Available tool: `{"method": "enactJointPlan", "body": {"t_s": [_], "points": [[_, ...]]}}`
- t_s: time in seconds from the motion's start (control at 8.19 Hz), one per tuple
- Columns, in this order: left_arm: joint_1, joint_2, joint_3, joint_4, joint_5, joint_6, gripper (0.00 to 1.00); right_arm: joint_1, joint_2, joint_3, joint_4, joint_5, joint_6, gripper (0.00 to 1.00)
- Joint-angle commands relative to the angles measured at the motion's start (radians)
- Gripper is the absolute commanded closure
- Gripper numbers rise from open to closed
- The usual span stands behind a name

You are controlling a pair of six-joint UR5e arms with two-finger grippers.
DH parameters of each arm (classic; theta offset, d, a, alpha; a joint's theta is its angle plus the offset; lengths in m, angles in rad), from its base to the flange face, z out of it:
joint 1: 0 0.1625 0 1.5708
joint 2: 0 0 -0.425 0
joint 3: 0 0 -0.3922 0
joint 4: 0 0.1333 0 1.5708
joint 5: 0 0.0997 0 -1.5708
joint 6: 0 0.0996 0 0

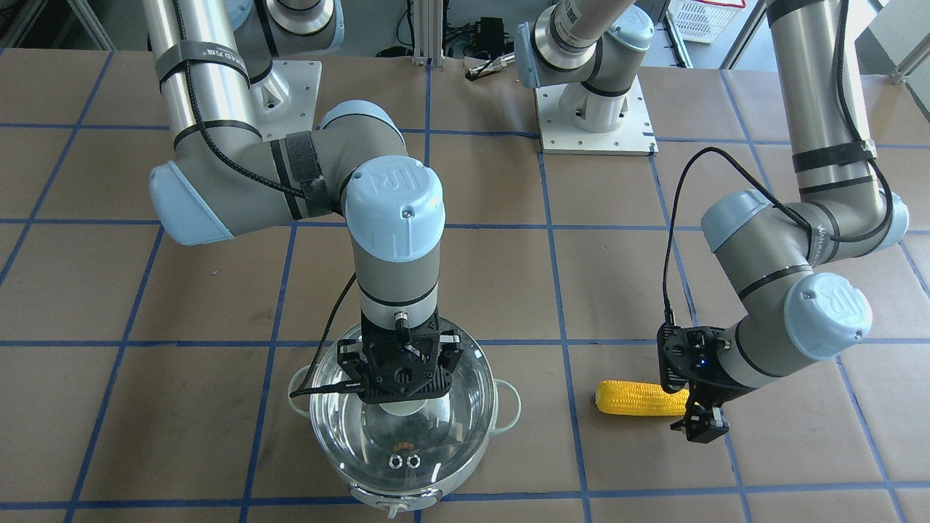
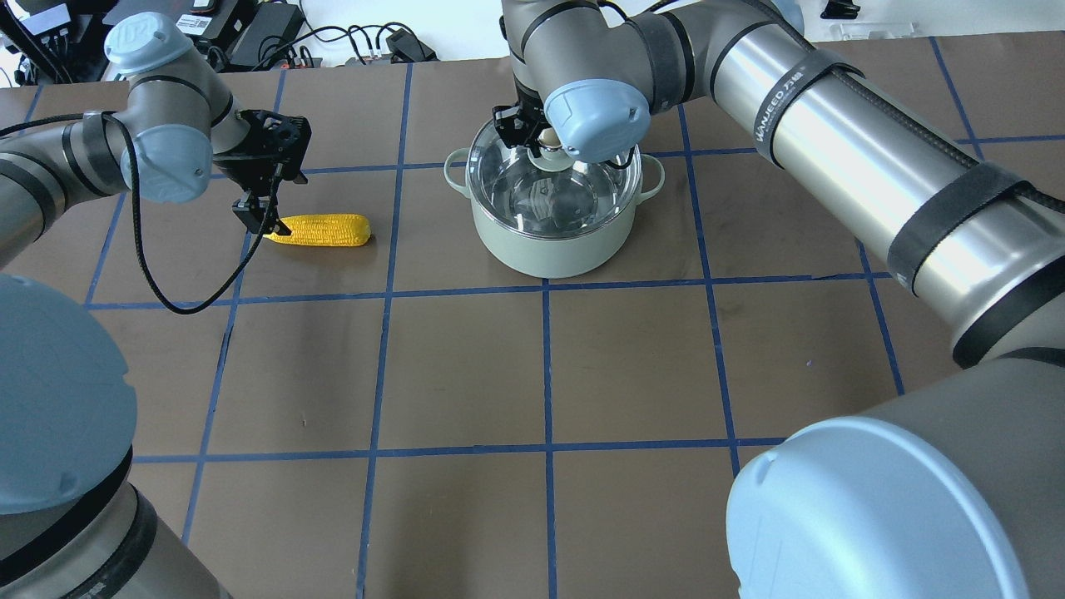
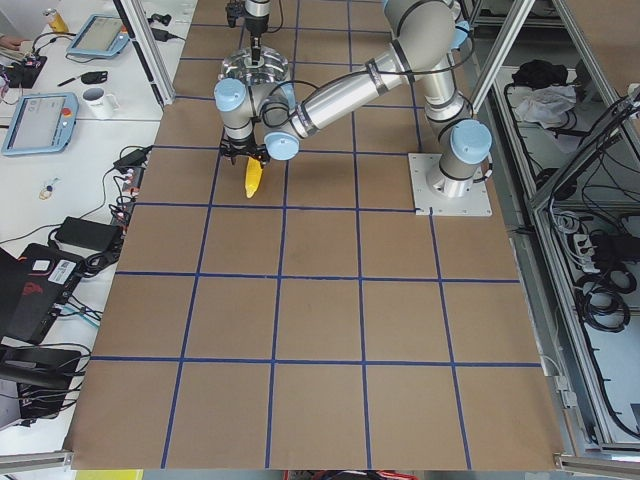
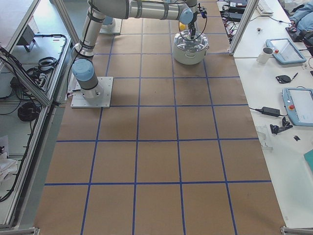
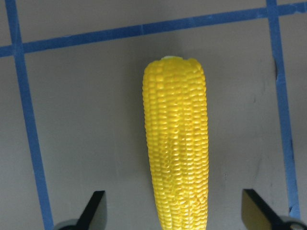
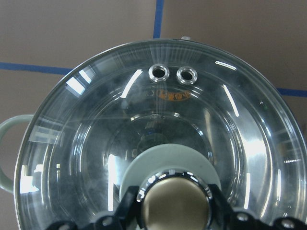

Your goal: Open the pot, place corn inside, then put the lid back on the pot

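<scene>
The yellow corn should go inside the pot (image 1: 460,476), so my left gripper will next grab it by its narrower half (image 1: 675,404).
The pale green pot (image 2: 545,249) stands on the table with the clear glass lid (image 1: 436,443) on it; the lid fills the right wrist view (image 6: 96,143). My right gripper (image 1: 402,398) is above the pot, and its fingers press both sides of the gold knob (image 6: 175,203). The yellow corn (image 2: 320,230) lies flat on the table to the pot's left in the overhead view. My left gripper (image 2: 260,218) hangs over one end of the corn (image 5: 176,153), open, with one fingertip (image 5: 93,213) on each side, apart from it.
The brown table carries a blue tape grid (image 2: 545,374). The arms' white base plates (image 1: 596,116) sit at the robot's side. A desk with tablets and a mug (image 4: 293,105) runs along the table's far edge.
</scene>
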Motion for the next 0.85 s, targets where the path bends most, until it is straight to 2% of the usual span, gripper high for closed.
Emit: {"method": "enactJointPlan", "body": {"t_s": [0.0, 0.37, 0.73], "points": [[0.000, -0.040, -0.001, 0.010, 0.001, 0.002, 0.00, -0.006, -0.005, -0.002, 0.000, 0.020, 0.041, 0.66], [0.000, -0.052, -0.001, 0.007, -0.007, -0.070, 0.00, -0.006, -0.060, -0.007, 0.030, 0.039, 0.058, 0.66], [0.000, -0.072, -0.009, 0.010, -0.027, -0.081, 0.00, -0.040, -0.218, 0.025, 0.230, 0.047, -0.024, 0.70]]}}
